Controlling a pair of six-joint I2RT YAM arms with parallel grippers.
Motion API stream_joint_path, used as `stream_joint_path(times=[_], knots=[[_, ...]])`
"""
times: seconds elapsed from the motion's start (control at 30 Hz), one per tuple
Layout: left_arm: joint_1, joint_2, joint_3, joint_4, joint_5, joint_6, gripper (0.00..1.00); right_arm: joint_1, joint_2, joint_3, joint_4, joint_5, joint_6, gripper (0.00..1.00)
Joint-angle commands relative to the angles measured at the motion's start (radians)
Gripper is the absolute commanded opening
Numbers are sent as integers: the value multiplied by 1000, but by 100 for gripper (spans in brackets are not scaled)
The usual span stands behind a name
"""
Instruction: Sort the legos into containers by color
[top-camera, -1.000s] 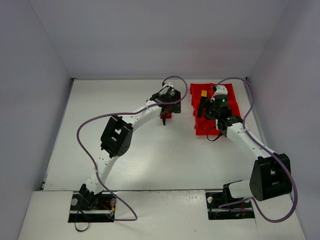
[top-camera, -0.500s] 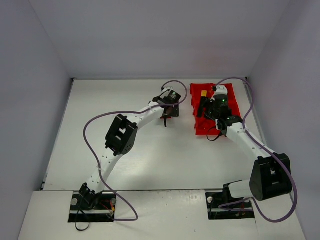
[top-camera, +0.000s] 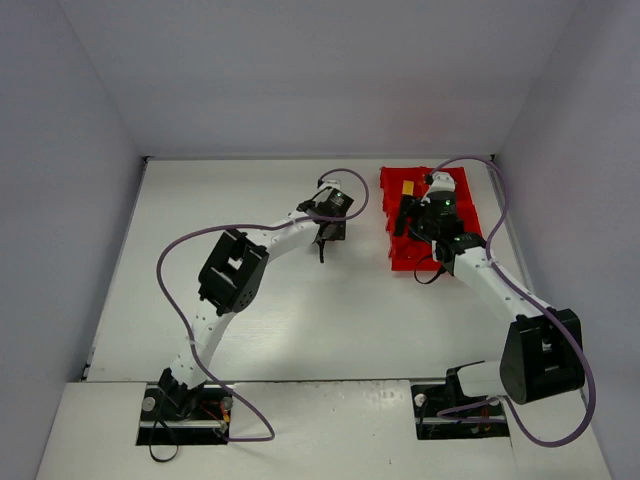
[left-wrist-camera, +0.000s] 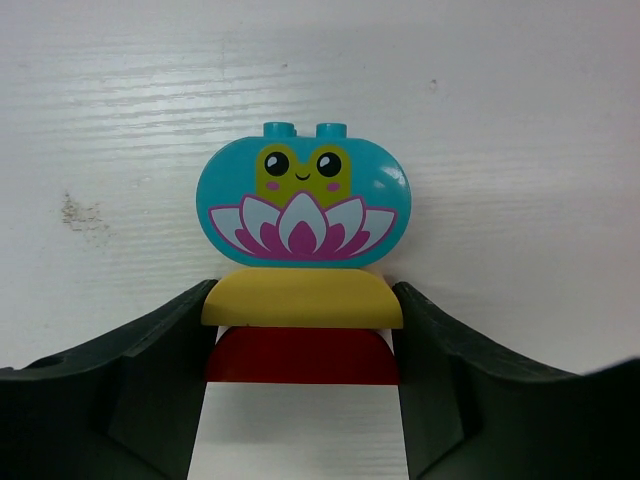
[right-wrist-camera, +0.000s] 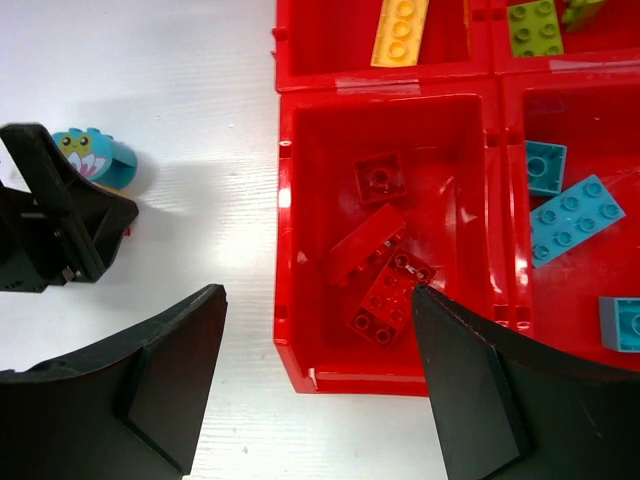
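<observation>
My left gripper, shut on the yellow and red bricks, would now lift the stack, teal frog brick included.
In the left wrist view my left gripper (left-wrist-camera: 302, 330) is shut on a small stack of bricks. Its jaws press the sides of a yellow brick (left-wrist-camera: 302, 298) and a red brick (left-wrist-camera: 302, 356). A teal brick with a frog and a lotus flower (left-wrist-camera: 303, 195) sits on the stack's far end. From above, the left gripper (top-camera: 324, 240) is on the table left of the red tray (top-camera: 400, 262). My right gripper (right-wrist-camera: 318, 300) is open and empty above the tray's bin of red bricks (right-wrist-camera: 380, 255). It also shows from above (top-camera: 408, 215).
The other bins hold an orange-yellow brick (right-wrist-camera: 400, 30), a green brick (right-wrist-camera: 533, 25) and teal bricks (right-wrist-camera: 570, 215). The teal frog brick (right-wrist-camera: 95, 158) and the left gripper's fingers (right-wrist-camera: 50, 215) lie just left of the tray. Grey walls close in the table.
The left wrist has shifted slightly left and toward the near edge. The red brick seen by its fingers a second ago is now hidden from above. The right arm has barely moved.
</observation>
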Motion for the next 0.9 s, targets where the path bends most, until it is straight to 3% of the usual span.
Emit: stream_joint_path(times=[0.0, 0.27, 0.4, 0.53, 0.87], knots=[[7, -162, -88, 168, 6, 159, 46, 9, -59, 5, 60, -49, 9, 71], [6, -523, -486, 458, 104, 590, 37, 11, -74, 28, 66, -338, 23, 71], [7, -742, -657, 575, 291, 774, 33, 18, -61, 51, 66, -531, 49, 71], [7, -897, -784, 612, 460, 902, 33, 29, -64, 72, 69, -645, 58, 71], [7, -1107, -886, 515, 614, 1092, 33, 80, -103, 132, 104, -867, 110, 71]])
